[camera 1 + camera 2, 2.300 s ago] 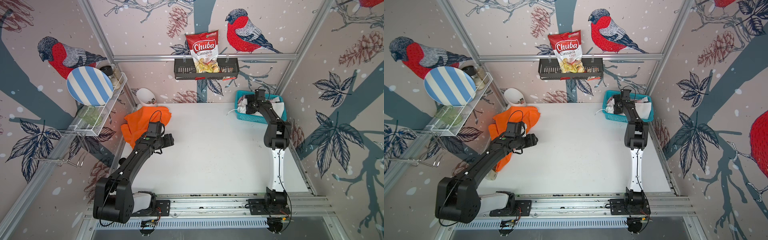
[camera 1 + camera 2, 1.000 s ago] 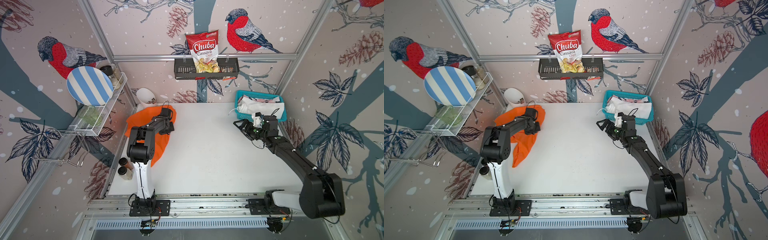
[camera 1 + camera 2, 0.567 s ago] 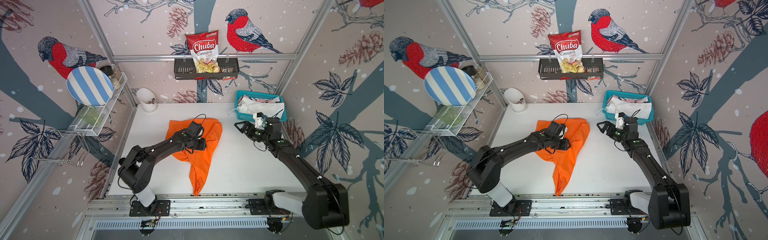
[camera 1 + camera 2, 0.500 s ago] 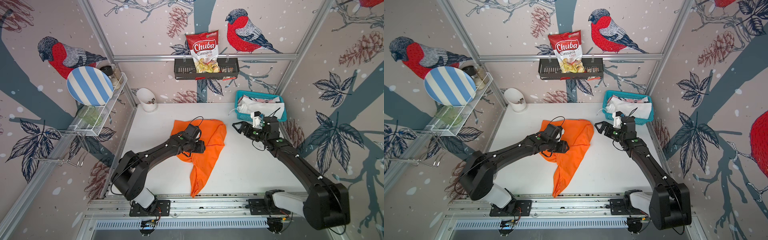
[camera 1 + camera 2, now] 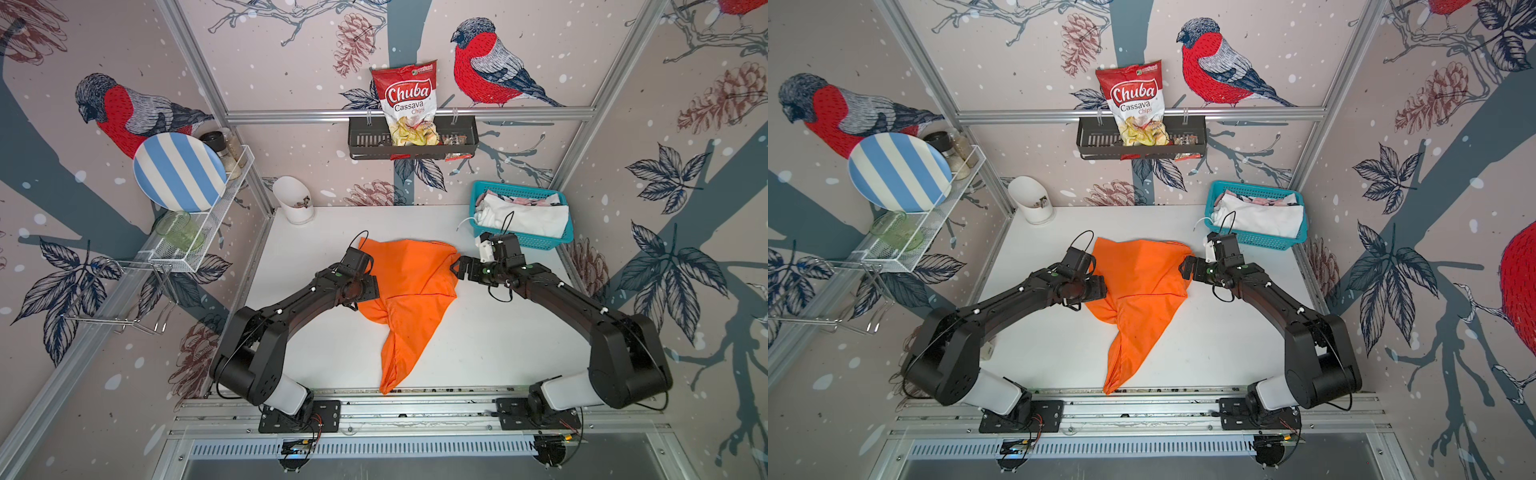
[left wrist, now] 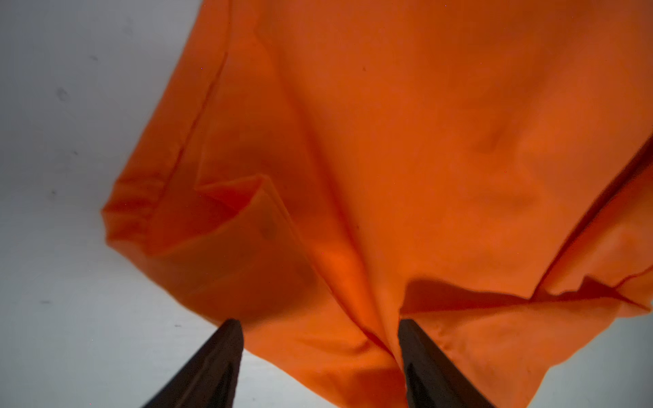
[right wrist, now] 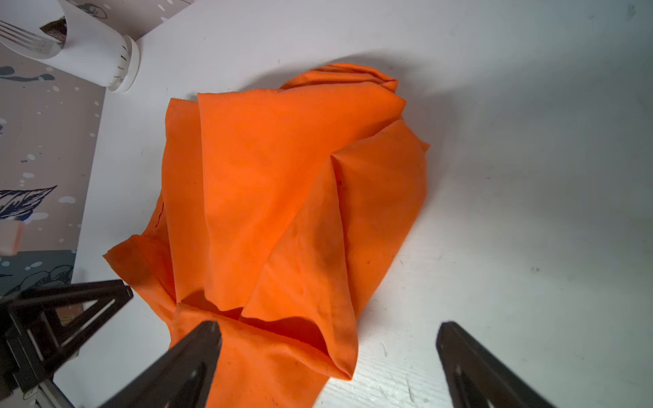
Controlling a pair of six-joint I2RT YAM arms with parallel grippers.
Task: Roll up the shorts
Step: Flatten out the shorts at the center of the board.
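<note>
Next, my right gripper grabs the orange shorts by the folded hem at the shorts' edge opposite my left gripper, to spread them for rolling.
The orange shorts (image 5: 409,286) (image 5: 1142,282) lie crumpled mid-table, one leg trailing toward the front rail. At their left edge my left gripper (image 5: 369,288) (image 5: 1098,286) (image 6: 319,325) is open, its jaws apart over the cloth (image 6: 388,159) and gripping nothing. At their right edge my right gripper (image 5: 459,268) (image 5: 1185,268) (image 7: 328,326) stands wide open just above a folded hem (image 7: 282,194). White shorts (image 5: 523,216) lie in the teal basket (image 5: 528,240), with pink printed shorts (image 5: 534,201) partly hidden behind them.
A white cup (image 5: 293,203) holding a fork stands at the back left corner. A wire rack with a striped plate (image 5: 178,172) hangs on the left wall. A black shelf with a chips bag (image 5: 409,104) hangs on the back wall. A metal rail (image 5: 415,399) borders the front.
My left gripper dragged the orange shorts from the back left to mid-table, then opened and let go. My right arm swung in to the shorts' right edge.
</note>
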